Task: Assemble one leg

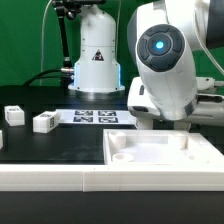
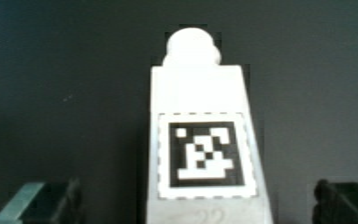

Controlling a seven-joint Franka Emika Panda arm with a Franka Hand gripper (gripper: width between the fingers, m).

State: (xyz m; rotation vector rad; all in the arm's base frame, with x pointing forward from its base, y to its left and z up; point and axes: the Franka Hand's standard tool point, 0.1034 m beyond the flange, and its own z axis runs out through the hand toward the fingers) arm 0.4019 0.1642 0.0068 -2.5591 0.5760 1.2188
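Note:
In the wrist view my fingers straddle the white leg's near end [image 2: 204, 205], so it is time to close my gripper on the white leg now.
In the wrist view a white leg [image 2: 197, 100] lies lengthwise on the black table between my fingers, with a rounded peg at its far end and a black-and-white marker on its upper face. My gripper [image 2: 190, 208] is open, straddling the near end of the leg, with a dark gap on each side between the leg and each fingertip [image 2: 34, 205]. In the exterior view the arm's wrist [image 1: 163, 60] hangs over the table behind the large white panel [image 1: 160, 152], and the fingers and this leg are hidden. Two more legs [image 1: 44, 122] [image 1: 12, 114] lie at the exterior view's left.
The marker board [image 1: 100, 116] lies flat at mid-table. A white base column [image 1: 97, 55] stands at the back. The raised-rim panel fills the front right. A white ledge [image 1: 60, 178] runs along the table's front edge.

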